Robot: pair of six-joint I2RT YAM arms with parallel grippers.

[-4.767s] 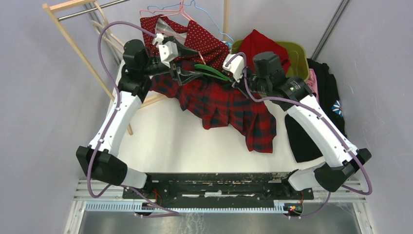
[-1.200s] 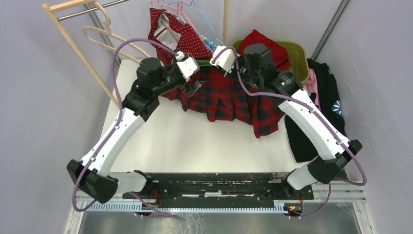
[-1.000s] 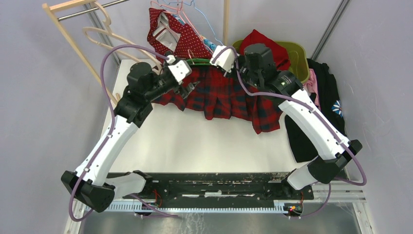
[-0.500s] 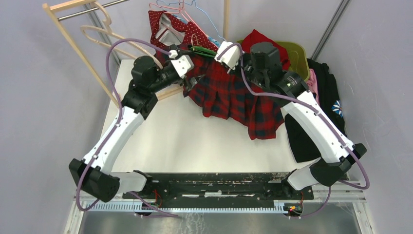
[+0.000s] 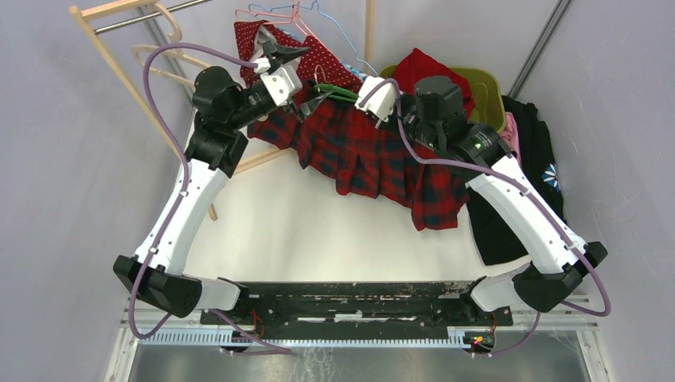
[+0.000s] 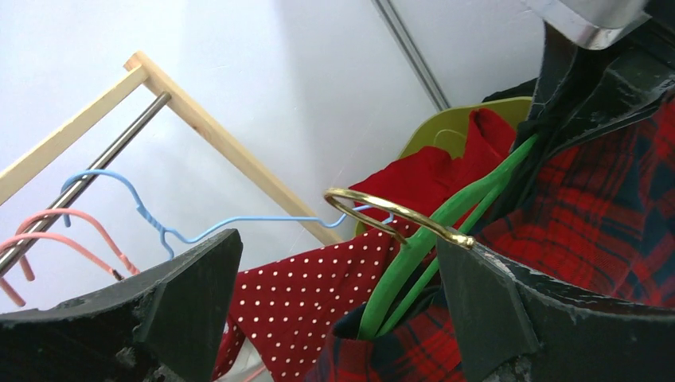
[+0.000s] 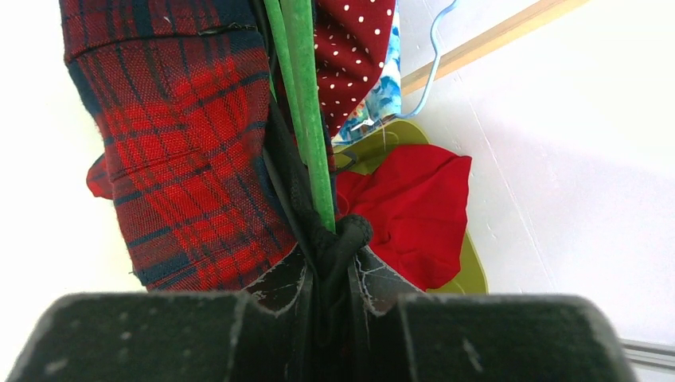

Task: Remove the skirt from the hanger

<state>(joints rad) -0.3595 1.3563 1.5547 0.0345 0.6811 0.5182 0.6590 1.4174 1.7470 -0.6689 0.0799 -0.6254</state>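
Observation:
I next need to grab the hanger beside its gold hook with my left gripper, so the green hanger's ends stay free to remove the skirt (image 5: 374, 155).
The red plaid skirt (image 5: 374, 155) hangs from a green hanger (image 5: 344, 93) with a gold hook, held above the white table. My right gripper (image 5: 364, 102) is shut on the hanger's end together with a black loop of the skirt; in the right wrist view the hanger (image 7: 306, 103) and skirt (image 7: 183, 159) run up from the gripper (image 7: 330, 267). My left gripper (image 5: 302, 78) is open wide at the hanger's hook end. In the left wrist view the gripper (image 6: 342, 318) straddles the hanger (image 6: 446, 231) and gold hook (image 6: 382, 211) without touching them. The skirt's waistband (image 6: 398, 350) sits below.
A red polka-dot garment (image 5: 330, 64) hangs on the wooden rack (image 5: 119, 68) behind, with pink and blue wire hangers (image 5: 275, 14) and wooden hangers (image 5: 163, 56). A green bin (image 5: 481, 83) with red cloth stands at back right. A black garment (image 5: 509, 215) lies at the right edge.
My left gripper, already open, has risen toward the back left and opened a little wider around the hook. The right gripper keeps its hold; the skirt has swung slightly.

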